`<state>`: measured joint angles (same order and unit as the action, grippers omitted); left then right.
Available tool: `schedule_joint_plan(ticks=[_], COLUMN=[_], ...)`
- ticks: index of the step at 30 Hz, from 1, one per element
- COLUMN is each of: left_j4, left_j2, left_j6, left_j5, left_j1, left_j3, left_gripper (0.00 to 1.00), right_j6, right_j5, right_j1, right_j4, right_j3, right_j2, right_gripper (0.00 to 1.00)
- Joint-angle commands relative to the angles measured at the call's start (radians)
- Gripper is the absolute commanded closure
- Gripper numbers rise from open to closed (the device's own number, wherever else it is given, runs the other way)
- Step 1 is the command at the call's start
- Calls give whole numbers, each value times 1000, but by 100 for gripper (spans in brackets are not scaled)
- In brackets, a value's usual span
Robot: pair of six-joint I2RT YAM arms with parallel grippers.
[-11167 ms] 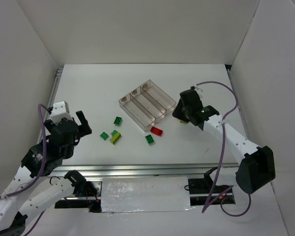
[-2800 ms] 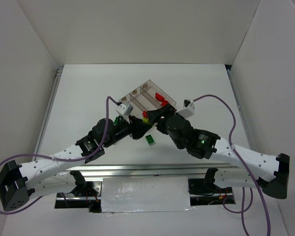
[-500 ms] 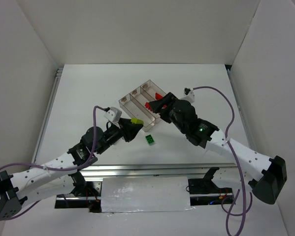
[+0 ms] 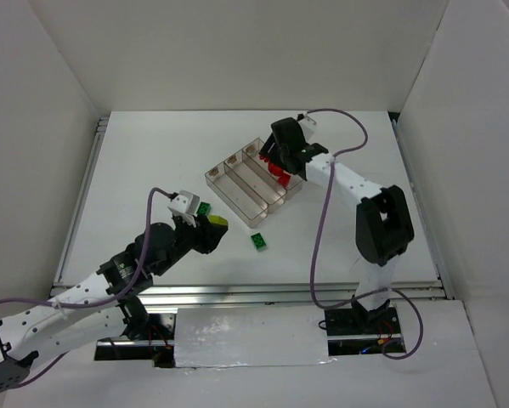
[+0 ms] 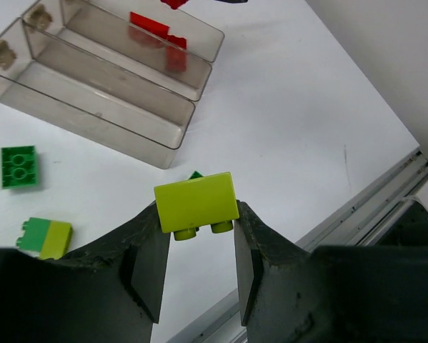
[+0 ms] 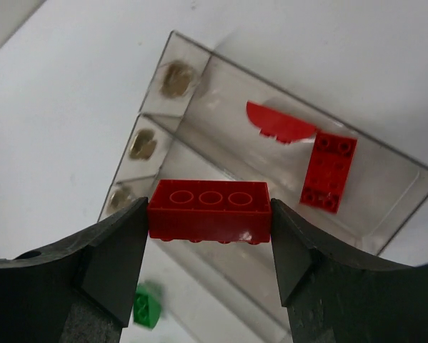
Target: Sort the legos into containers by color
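Observation:
My right gripper should lower the red lego (image 6: pixel 208 209) about 5 cm and move it about 4 cm outward next. It hangs high over the divider beside the red pieces' section of the tray, so if I opened now, it would drop short.
My left gripper (image 5: pixel 197 214) is shut on a yellow-green lego (image 5: pixel 196 202), which hangs above the table near the tray's near end, studs facing me. In the top view that lego (image 4: pixel 213 221) sits left of the clear tray of containers (image 4: pixel 252 183). My right gripper (image 6: pixel 208 214) is shut on a red lego (image 6: pixel 208 209), held over the tray (image 6: pixel 299 100). Two red pieces (image 6: pixel 328 171) lie in the right-hand compartment. A green lego (image 5: pixel 18 166), a green and yellow-green stack (image 5: pixel 46 238) and another green lego (image 4: pixel 260 241) lie on the table.
White walls close in the table on three sides. A metal rail (image 4: pixel 237 293) runs along the near edge, also seen as a rail (image 5: pixel 385 193) in the left wrist view. The right arm's purple cable (image 4: pixel 326 212) loops over the table right of the tray.
My left gripper has drawn back toward the near left with the yellow-green lego. My right gripper has swung to the tray's far right end with the red lego.

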<state>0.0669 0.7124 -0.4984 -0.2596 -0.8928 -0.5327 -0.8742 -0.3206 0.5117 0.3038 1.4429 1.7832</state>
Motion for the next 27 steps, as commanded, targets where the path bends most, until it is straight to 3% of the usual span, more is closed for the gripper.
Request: schedule_joint_plan(ticks=[1,2,5,7,8,11,14,15,21,24,27], left_j4=[-165,-185,-226,-242,-242,-230,-187,-174,-76,-75,-78], left_j2=[-28,-27,-13,4,27,90,179,209,534,781,968], left_j6=[-54,-55,-58,-66,-66,-69,-66,-68,-57,-40,-34], left_j5=[-95,-107,-135,-150,-153,-161,-161,-133,74,109,137], left_j1=[-3,-3,-1,0,0,0,14,43,206,241,282], left_j3=[-104,-115,-161,-176,-193,-228,-274,-288,-450,-640,-777], left_gripper=[100,100,100,100,99,94,89,89,88,88,81], right_j6=[53,67,90,101,103,116,119,121,135,156,176], right_j5=[24,31,37,46,43,38,40,44,66,120,190], right_j1=[-42,-50,-62,-75,-76,-76,-75,-76,-78,-78,-81], right_j4=[125,139,188,213,224,250,255,203,170,80,20], right_j3=[166,200,316,344,365,387,337,300,104,-112,-342], right_j2=[114,169,248,271,283,269,182,144,-116,-356,-523], right_gripper=[99,96,75,54,37,15,10,1,0,0,0])
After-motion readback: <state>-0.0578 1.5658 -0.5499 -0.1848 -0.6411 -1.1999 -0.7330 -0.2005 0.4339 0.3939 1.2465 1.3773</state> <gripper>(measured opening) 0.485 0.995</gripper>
